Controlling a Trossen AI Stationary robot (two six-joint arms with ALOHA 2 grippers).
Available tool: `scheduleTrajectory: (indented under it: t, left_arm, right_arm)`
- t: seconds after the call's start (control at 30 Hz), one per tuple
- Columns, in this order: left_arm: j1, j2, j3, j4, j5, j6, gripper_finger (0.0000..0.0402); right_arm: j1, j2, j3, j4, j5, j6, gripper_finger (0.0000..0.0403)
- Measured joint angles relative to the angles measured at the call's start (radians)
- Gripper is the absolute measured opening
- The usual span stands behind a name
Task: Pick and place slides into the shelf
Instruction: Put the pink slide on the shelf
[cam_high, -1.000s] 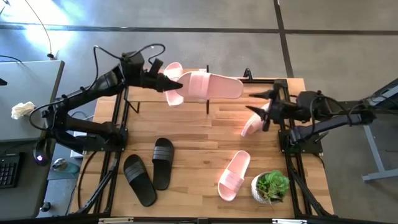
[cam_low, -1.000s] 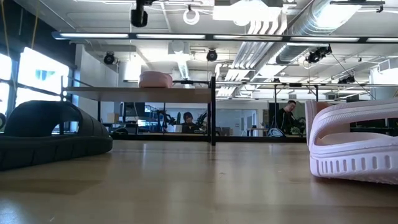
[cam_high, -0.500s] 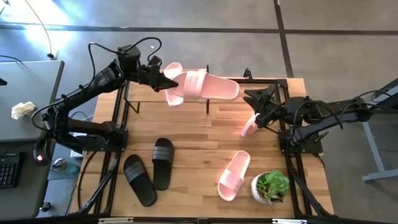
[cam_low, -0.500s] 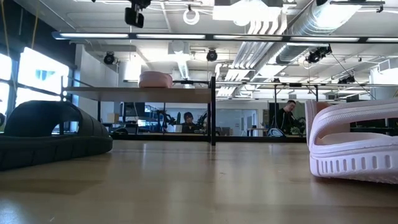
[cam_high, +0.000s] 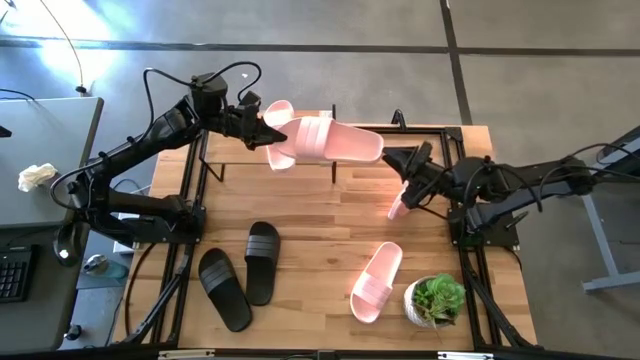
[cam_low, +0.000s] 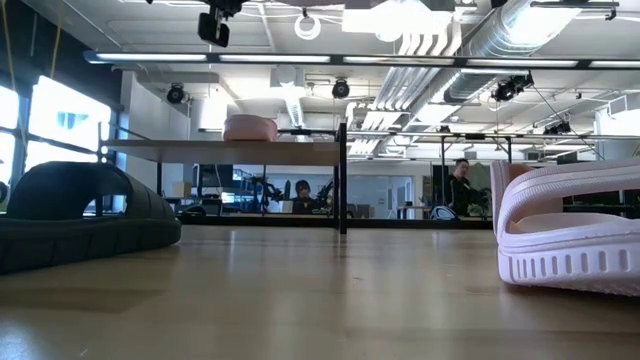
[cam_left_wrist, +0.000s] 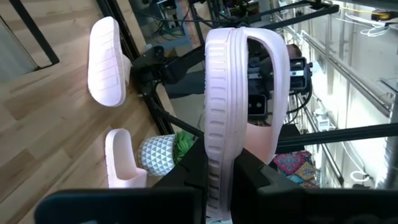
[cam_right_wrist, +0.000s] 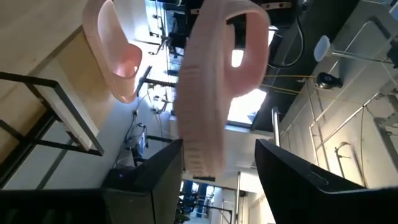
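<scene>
The held pink slide needs to go in its place on the shelf. I will next grab the slide by its heel end with my right gripper.
My left gripper (cam_high: 270, 133) is shut on a pale pink slide (cam_high: 330, 140), which it keeps in the air above the shelf (cam_high: 235, 158), a low rack with a wooden top and black legs. A second pink slide (cam_high: 280, 112) lies on the shelf top behind it. My right gripper (cam_high: 393, 160) is open just off the held slide's free end; in the right wrist view its fingers (cam_right_wrist: 149, 180) stand on either side of that slide (cam_right_wrist: 208, 93) without visible touch. Two more pink slides (cam_high: 402, 200) (cam_high: 375, 282) and two black slides (cam_high: 222, 290) (cam_high: 262, 262) lie on the table. My left gripper pinches the pink slide's sole (cam_left_wrist: 219, 163) at the end nearest the table's left, one finger (cam_left_wrist: 186, 180) on each face of the sole. The fingers come level from the table's left, along the slide. The slide is lifted clear and sticks out toward the right arm.
A potted plant (cam_high: 436, 300) stands near the table's near right corner, beside one pink slide. The black slides lie at the near left. Bare wood lies in the table's middle. In the low view a black slide (cam_low: 80, 215) and a pink slide (cam_low: 570, 235) sit close to the camera.
My right gripper has reached toward the table's left and far edge, closing in on the free end of the held pink slide, and has stayed open. My left gripper has drawn the slide slightly toward the table's left, still holding it in the air.
</scene>
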Motion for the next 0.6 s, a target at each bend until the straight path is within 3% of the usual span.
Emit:
scheduleTrajectory:
  t: [0.27,0.6]
  left_arm:
    - [0.000,0.000,0.000,0.000,0.023,-0.001,0.0019]
    - [0.000,0.000,0.000,0.000,0.073,-0.001,0.0019]
  right_arm:
    - [0.000,0.033,0.000,0.002,0.004,-0.033,0.0191]
    - [-0.062,0.072,0.000,0.035,-0.088,-0.017,0.0187]
